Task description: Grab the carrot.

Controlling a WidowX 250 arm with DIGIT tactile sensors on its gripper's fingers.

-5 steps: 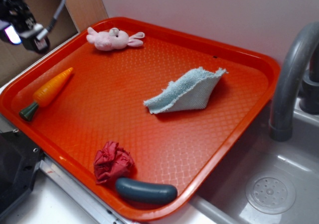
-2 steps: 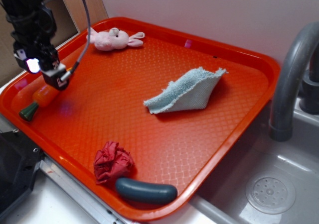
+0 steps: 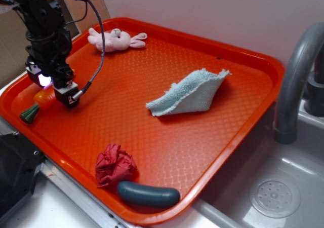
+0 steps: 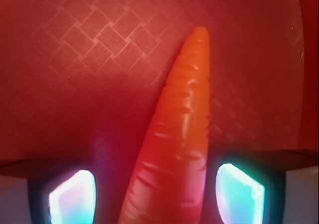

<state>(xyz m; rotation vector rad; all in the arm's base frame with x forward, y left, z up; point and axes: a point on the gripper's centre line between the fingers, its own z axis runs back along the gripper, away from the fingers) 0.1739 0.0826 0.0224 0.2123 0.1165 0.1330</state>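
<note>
The carrot's thick body [image 4: 169,184] is beside my glowing fingers, which reach down low over the red tray [image 4: 112,129]. My gripper should close on the carrot, as it would hold the carrot now.
The orange toy carrot [image 3: 43,98] lies at the left edge of the red tray [image 3: 152,137], its dark green cap [image 3: 29,115] pointing to the tray's front-left rim. My gripper [image 3: 49,88] is low over the carrot's middle and hides most of it. In the wrist view the carrot [image 4: 174,144] runs up between my two fingers, tip pointing away. The jaws stand open, one glowing pad [image 4: 72,196] left and one right of the body, with gaps on both sides.
On the tray are a pink plush rabbit [image 3: 114,39] at the back, a crumpled light blue cloth [image 3: 192,92] in the middle, a red crumpled paper ball [image 3: 115,165] and a dark grey-blue sausage toy [image 3: 148,194] at the front. A grey faucet [image 3: 296,81] and sink are right.
My gripper came in from the upper left and has dropped down over the carrot, straddling it. The carrot and other objects have not moved.
</note>
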